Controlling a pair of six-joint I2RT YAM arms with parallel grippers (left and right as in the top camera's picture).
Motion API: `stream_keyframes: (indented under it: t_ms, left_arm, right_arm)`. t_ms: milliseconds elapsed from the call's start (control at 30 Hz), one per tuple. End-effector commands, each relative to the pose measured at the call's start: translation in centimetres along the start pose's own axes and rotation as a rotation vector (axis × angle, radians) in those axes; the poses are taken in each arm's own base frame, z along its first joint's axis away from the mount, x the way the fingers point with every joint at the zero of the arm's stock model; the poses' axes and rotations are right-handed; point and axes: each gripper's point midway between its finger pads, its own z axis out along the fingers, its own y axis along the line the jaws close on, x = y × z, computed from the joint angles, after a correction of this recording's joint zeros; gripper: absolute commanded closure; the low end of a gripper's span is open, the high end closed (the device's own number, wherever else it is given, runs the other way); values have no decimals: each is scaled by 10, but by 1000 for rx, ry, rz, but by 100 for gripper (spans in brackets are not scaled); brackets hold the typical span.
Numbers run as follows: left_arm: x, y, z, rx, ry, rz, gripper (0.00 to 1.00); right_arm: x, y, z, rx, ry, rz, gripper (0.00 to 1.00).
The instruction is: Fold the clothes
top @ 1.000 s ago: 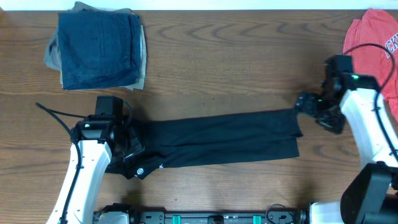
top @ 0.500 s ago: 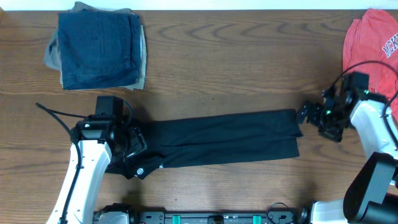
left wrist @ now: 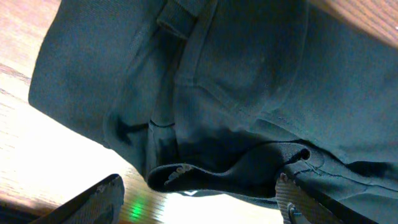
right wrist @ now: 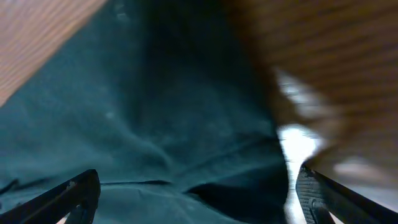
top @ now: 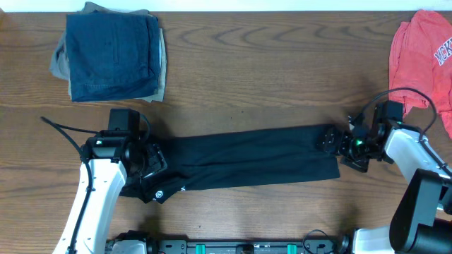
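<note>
I will next grab the outer end of the black garment with my right gripper, away from the logo. Then I will fold that end inward.
The clothes are one black garment, lying as a long flat strip across the table's front half. A small white round logo shows at its left end. My left gripper sits over that left end. In the left wrist view it is open, a raised fold of the black fabric lies just ahead of its fingers, and the right finger is against the cloth. My right gripper hovers over the strip's right end. In the right wrist view it stands wide open above dark fabric.
A folded dark-blue denim and grey pile lies at the back left. A coral-red shirt lies at the back right. The wooden table shows bare between them.
My right gripper has come down closer to the garment's right end. The left arm and the garment have stayed put.
</note>
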Motion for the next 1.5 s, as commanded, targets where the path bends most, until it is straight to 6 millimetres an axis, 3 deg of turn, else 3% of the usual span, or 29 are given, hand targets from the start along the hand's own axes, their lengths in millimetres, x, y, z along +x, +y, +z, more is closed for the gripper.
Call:
stream_keyframes:
  t_ms: [0, 33, 100, 167, 267, 433, 467, 633, 833, 1033, 1167, 1467]
  left_arm:
    - [-5, 1, -3, -7, -18, -1, 21]
    - [-5, 1, -3, -7, -18, -1, 21]
    - [-5, 1, -3, -7, -19, -1, 21]
    - [-5, 1, -3, -7, -19, -1, 21]
    - [-5, 1, -3, -7, -18, -1, 20]
    - [-4, 1, -3, -7, -18, -1, 20]
    - [-4, 1, -3, -7, -18, -1, 20]
    - [-4, 2, -3, -9, -15, -1, 20]
    - [-3, 2, -3, -10, -12, -1, 20]
    - [-3, 2, -3, -9, -13, -1, 20]
    - [-4, 2, -3, -9, -15, -2, 20]
    - [-4, 2, -3, -9, -15, -2, 20]
  right_arm:
    - [23, 8, 14, -33, 74, -2, 3]
    - [26, 9, 16, -31, 83, 4, 11]
    - [31, 13, 19, -27, 99, 25, 37]
    - [34, 18, 22, -23, 109, 36, 55]
    - [34, 24, 25, -22, 110, 39, 66]
    - [31, 25, 25, -14, 99, 39, 97]
    - [30, 24, 24, -5, 97, 39, 99]
    - [21, 11, 10, 87, 84, 67, 99]
    - [-1, -8, -37, 261, 59, 128, 99]
    - [-9, 7, -69, 279, 63, 128, 99]
    - [-5, 21, -70, 284, 83, 87, 99]
    - [17, 70, -43, 294, 125, -121, 99]
